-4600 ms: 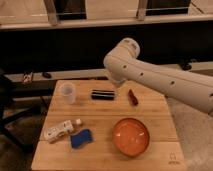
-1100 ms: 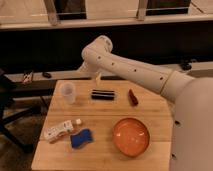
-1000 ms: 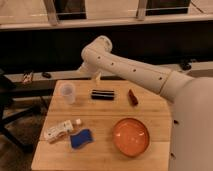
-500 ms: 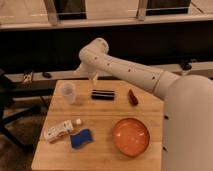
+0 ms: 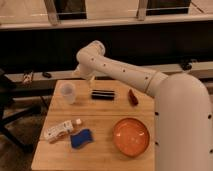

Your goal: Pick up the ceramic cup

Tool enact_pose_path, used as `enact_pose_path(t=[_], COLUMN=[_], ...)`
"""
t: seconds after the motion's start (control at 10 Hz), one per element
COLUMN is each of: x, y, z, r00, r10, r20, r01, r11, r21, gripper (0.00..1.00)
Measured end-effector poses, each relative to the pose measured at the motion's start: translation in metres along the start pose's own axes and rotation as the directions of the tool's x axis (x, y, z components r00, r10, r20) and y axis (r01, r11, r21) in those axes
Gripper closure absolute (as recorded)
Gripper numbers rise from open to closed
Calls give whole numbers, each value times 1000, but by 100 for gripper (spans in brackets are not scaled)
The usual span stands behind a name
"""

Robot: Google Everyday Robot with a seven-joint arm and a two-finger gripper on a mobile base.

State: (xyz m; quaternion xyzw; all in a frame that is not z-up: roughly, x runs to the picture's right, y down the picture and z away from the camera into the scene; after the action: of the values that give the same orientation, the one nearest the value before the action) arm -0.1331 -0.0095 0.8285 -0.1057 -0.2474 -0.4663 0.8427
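Next, my gripper grabs the ceramic cup's rim (image 5: 68,85) to pick the cup up from the wooden table.
The cup (image 5: 67,93) is a small pale tumbler standing upright near the back left corner of the wooden table (image 5: 102,116). Nothing touches it. My white arm reaches in from the right and bends near the table's back edge. The gripper (image 5: 85,75) hangs at the end of the arm, mostly hidden behind it, just above and to the right of the cup. It is open and holds nothing.
A black bar (image 5: 102,94) and a dark red object (image 5: 132,96) lie right of the cup. At the front are a white bottle on its side (image 5: 59,130), a blue sponge (image 5: 81,138) and a wide orange bowl (image 5: 131,136). A chair (image 5: 7,102) stands left.
The end of the arm has swung left along the table's back edge and now hangs closer to the cup. Nothing on the table has moved.
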Motion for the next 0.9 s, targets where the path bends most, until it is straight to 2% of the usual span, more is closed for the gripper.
enact_pose_path(t=[0.9], x=[-13], y=[-1], z=[49], r00=[996], r10=[-29], r20=[85], r01=[30], r11=[999], r21=[-18], gripper=[20])
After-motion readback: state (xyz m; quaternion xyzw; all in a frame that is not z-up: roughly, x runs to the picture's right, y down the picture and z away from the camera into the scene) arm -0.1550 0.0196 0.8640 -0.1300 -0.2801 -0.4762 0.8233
